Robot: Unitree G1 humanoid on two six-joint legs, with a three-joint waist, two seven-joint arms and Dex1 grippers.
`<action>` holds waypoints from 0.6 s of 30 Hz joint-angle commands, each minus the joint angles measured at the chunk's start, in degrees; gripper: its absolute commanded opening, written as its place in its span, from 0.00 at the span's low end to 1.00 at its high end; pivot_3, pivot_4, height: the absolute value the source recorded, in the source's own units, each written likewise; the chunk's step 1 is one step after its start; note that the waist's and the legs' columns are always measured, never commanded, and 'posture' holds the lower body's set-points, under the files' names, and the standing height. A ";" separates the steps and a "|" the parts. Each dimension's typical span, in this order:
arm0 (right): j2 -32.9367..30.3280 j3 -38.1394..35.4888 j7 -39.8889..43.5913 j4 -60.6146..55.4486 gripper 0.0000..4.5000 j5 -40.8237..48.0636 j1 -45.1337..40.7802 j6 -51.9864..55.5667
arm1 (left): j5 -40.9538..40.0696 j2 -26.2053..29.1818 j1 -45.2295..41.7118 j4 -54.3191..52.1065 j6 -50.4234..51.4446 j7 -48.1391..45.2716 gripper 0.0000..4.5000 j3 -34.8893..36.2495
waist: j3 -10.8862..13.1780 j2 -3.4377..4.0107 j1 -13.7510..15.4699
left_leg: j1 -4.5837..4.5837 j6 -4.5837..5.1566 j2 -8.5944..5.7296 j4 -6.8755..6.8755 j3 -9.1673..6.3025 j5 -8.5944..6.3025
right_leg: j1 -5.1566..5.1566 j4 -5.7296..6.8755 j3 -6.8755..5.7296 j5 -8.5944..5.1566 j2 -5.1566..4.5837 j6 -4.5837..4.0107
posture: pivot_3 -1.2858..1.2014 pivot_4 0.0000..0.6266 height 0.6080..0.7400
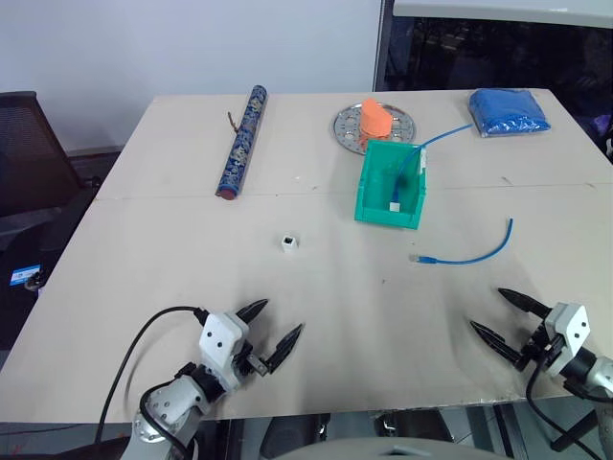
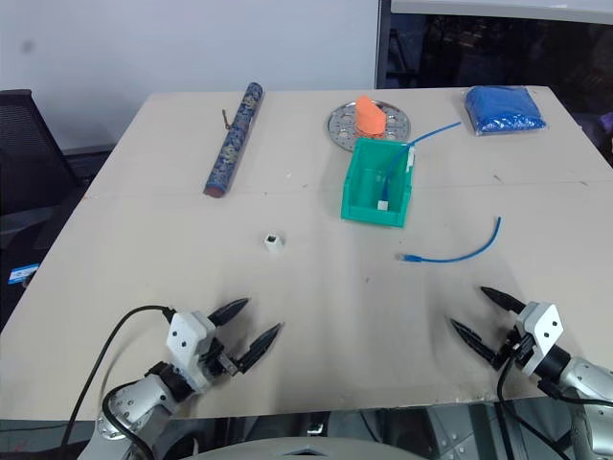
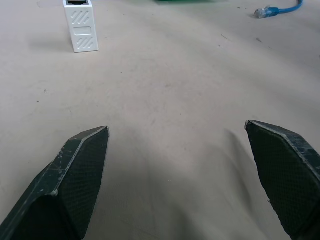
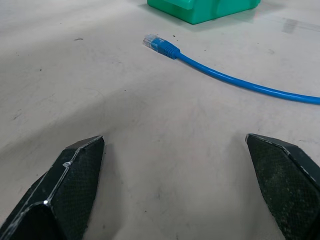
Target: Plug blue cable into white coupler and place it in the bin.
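Observation:
Next, my left gripper grabs the coupler by its sides, so the white coupler's socket (image 3: 77, 2) stays free to take the blue cable's plug.
The white coupler (image 1: 290, 242) stands alone on the table's middle, its dark socket facing up. The short blue cable (image 1: 469, 254) lies curved to the right of it, one clear plug (image 4: 155, 42) pointing toward the coupler. The teal bin (image 1: 391, 185) sits beyond both, with a longer blue cable (image 1: 441, 134) and a white block inside it. My left gripper (image 1: 281, 318) hovers open near the front edge, short of the coupler (image 3: 80, 25). My right gripper (image 1: 487, 309) is open too, just short of the short cable (image 4: 225, 77). Neither holds anything.
A blue patterned roll (image 1: 241, 141) lies at the far left. A round metal plate (image 1: 347, 127) with an orange object stands behind the bin. A blue bag (image 1: 508, 110) rests at the far right corner. A black chair (image 1: 29, 144) stands left of the table.

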 commanded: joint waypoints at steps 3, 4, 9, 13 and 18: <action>-0.68 -0.83 0.12 0.23 0.99 -0.48 -0.51 -0.15 | -0.03 0.17 -0.07 -0.74 3.03 0.84 1.00 -0.40 | 0.00 -0.01 0.00 | 0.00 0.00 0.00 0.00 0.01 0.00 | 0.00 -0.01 0.00 0.00 -0.02 0.00 | 0.52 0.24 1.00; -0.77 -0.81 0.18 -0.12 0.99 -0.38 -0.67 -0.02 | -0.04 0.24 -0.25 -0.97 3.46 1.00 1.00 -0.32 | 0.00 -0.01 0.00 | 0.00 0.00 0.00 0.00 0.02 0.00 | 0.01 -0.01 0.00 0.00 -0.03 0.00 | 0.52 0.24 1.00; -4.42 2.25 -0.80 -6.26 0.99 -1.60 -6.97 8.26 | -4.84 4.92 -7.53 -7.67 14.85 0.98 1.00 1.51 | 0.23 0.25 -0.03 | -0.05 -0.01 0.00 0.00 0.03 0.00 | -0.04 0.00 -0.02 0.00 -0.05 0.00 | 0.52 0.24 1.00; -7.57 9.09 1.21 -6.26 0.99 -5.13 -18.03 16.12 | -13.05 12.91 -17.88 -13.03 25.13 -5.50 1.00 1.17 | 0.37 0.05 -0.02 | -0.13 0.04 0.08 0.04 0.00 0.05 | -0.17 0.00 -0.46 0.03 -0.05 -0.05 | 0.52 0.24 1.00; -6.65 17.17 3.79 1.47 0.99 -10.89 -31.70 18.97 | -22.06 21.04 -28.23 -14.91 34.75 -13.09 1.00 0.45 | 0.41 -0.02 -0.04 | -0.15 0.26 0.09 0.01 -0.05 0.18 | -0.16 -0.02 -0.67 0.28 0.02 -0.41 | 0.52 0.24 1.00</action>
